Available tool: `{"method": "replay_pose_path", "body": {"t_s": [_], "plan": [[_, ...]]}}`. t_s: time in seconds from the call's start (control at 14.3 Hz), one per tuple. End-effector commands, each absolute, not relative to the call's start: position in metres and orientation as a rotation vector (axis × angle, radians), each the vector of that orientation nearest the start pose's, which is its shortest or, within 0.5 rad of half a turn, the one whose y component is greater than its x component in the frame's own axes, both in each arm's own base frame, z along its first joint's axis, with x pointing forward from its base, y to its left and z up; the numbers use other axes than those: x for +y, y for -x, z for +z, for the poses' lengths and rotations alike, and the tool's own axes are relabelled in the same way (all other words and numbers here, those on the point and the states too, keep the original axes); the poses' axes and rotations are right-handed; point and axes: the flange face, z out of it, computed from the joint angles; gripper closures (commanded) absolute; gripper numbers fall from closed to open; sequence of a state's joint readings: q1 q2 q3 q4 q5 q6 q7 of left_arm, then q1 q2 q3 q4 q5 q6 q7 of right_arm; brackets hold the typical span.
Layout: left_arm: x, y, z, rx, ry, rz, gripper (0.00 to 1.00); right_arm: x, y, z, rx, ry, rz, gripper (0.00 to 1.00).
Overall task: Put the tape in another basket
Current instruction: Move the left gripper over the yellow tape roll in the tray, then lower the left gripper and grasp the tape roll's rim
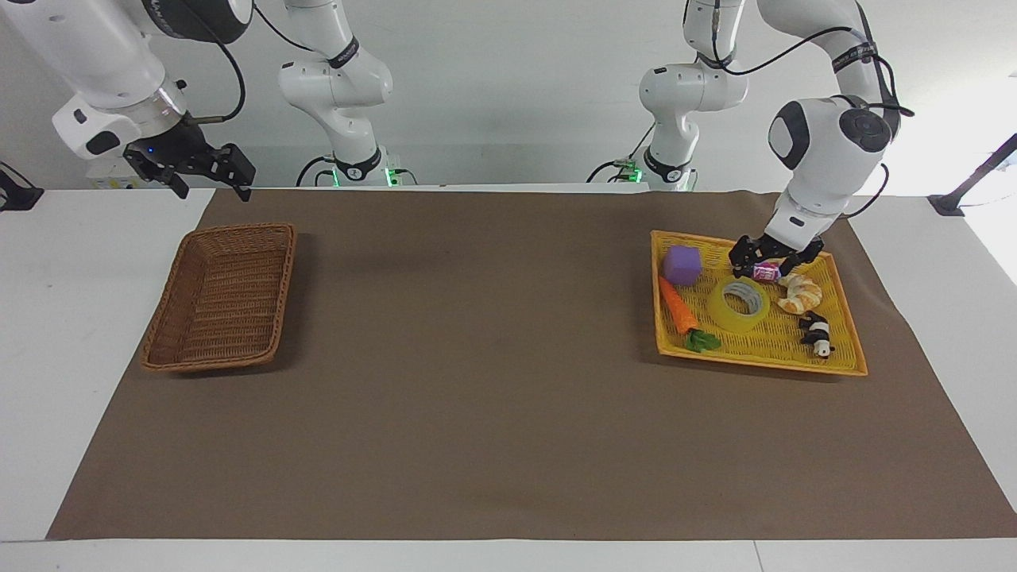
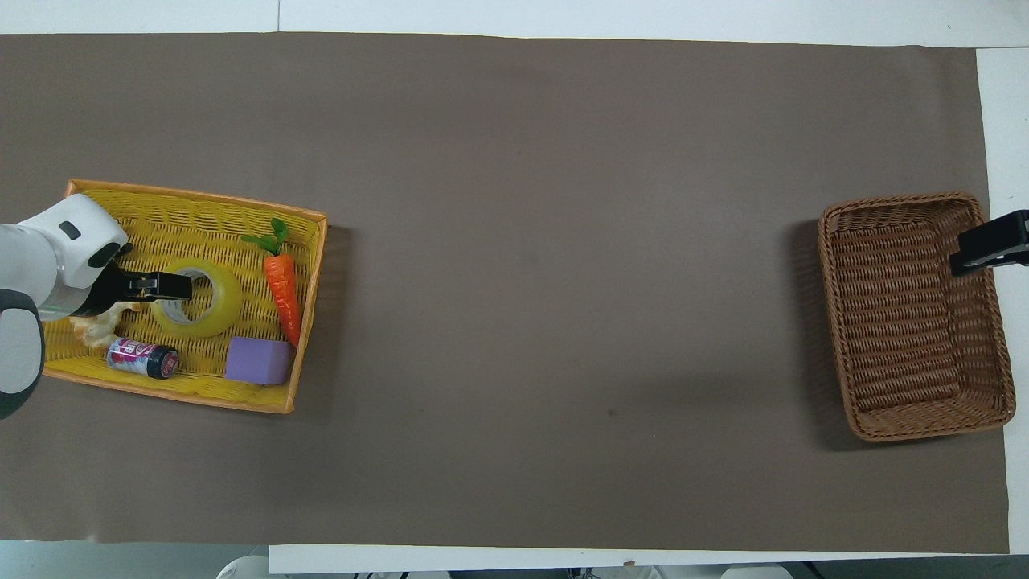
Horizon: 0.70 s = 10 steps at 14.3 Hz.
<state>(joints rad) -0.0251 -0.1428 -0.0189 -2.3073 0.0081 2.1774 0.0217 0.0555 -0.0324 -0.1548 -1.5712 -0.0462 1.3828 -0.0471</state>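
The yellow tape is a wide roll around an open hole [image 2: 201, 300], so my left gripper next needs to grab its narrow ring side [image 2: 164, 317] to move the tape.
The yellow tape [image 1: 739, 320] lies flat in the middle of the shallow yellow basket [image 1: 755, 361] at the left arm's end of the table. It also shows in the overhead view [image 2: 221, 304]. My left gripper [image 1: 772, 260] is open and hangs low over the yellow basket, above the tape's edge farther from the brown basket; in the overhead view [image 2: 165, 285] it covers part of the tape. The brown wicker basket [image 1: 288, 278] stands empty at the right arm's end, also seen from overhead [image 2: 836, 322]. My right gripper [image 1: 210, 181] waits, open, above that basket's outer long side, toward the end farther from the robots.
The yellow basket also holds a purple cube [image 1: 682, 264], a toy carrot [image 1: 678, 306], a croissant [image 1: 798, 294], a panda figure [image 1: 817, 334] and a small can [image 2: 143, 358]. A brown mat [image 1: 477, 381] covers the table between the baskets.
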Motion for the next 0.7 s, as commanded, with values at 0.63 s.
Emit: {"method": "replay_pose_path", "body": {"t_s": [0.63], "plan": [[0.017, -0.497, 0.340, 0.035, 3.126, -0.126, 0.01, -0.060, -0.516, 0.630, 0.064, 3.162, 0.246, 0.00]]}}
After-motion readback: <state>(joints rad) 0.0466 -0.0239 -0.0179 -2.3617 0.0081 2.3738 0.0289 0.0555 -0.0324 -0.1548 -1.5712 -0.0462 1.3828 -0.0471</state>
